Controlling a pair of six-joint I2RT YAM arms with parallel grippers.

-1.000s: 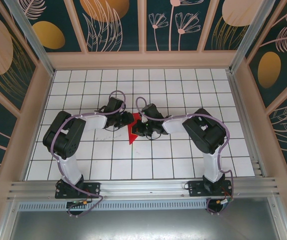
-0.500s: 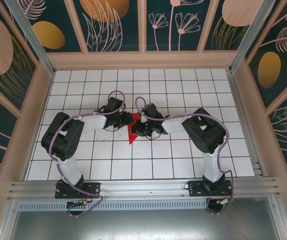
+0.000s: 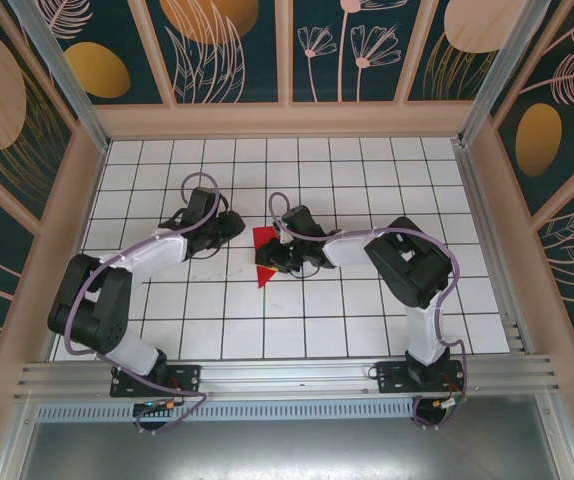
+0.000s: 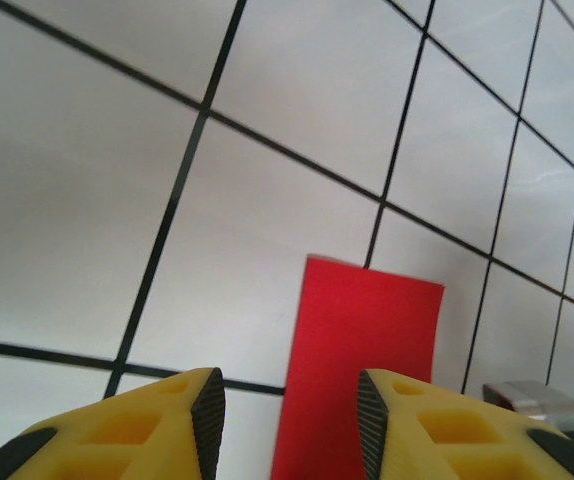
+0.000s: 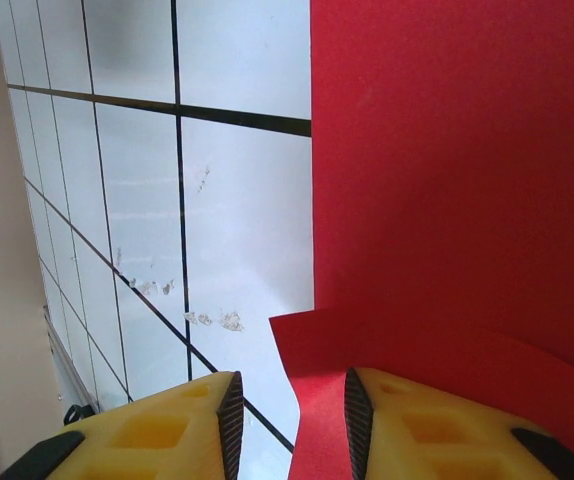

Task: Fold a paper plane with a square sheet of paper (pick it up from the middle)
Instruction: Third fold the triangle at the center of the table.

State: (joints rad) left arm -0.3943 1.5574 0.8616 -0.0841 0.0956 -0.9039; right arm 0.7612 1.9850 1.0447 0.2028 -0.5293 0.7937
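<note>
The fold in the red paper isn't flat yet, so next I should close my right gripper and press the raised flap [image 3: 266, 268] [image 5: 306, 354] down with its fingertips.
The red sheet of paper [image 3: 264, 243] lies folded on the white grid table, narrow, with a point toward the near edge. My left gripper [image 3: 235, 227] is open just left of it, apart from the sheet. In the left wrist view, the left gripper [image 4: 289, 425] has its yellow fingers spread, and the paper [image 4: 367, 340] lies flat ahead under the right finger. My right gripper [image 3: 275, 262] hovers over the paper, reaching its left edge. In the right wrist view, the right gripper [image 5: 287, 430] is open, and a raised flap of the paper [image 5: 447, 150] stands beside its right finger [image 5: 437, 420].
Black grid lines cross the table [image 3: 367, 310]. Beige frame walls [image 3: 77, 200] close in both sides and the back. Small scuff marks [image 5: 207, 320] lie on the tile left of the paper. A grey metal part [image 4: 537, 400] shows at the lower right of the left wrist view.
My left arm has swung away to the left, and its gripper now sits clear of the paper. The right arm has stayed nearly in place over the paper.
</note>
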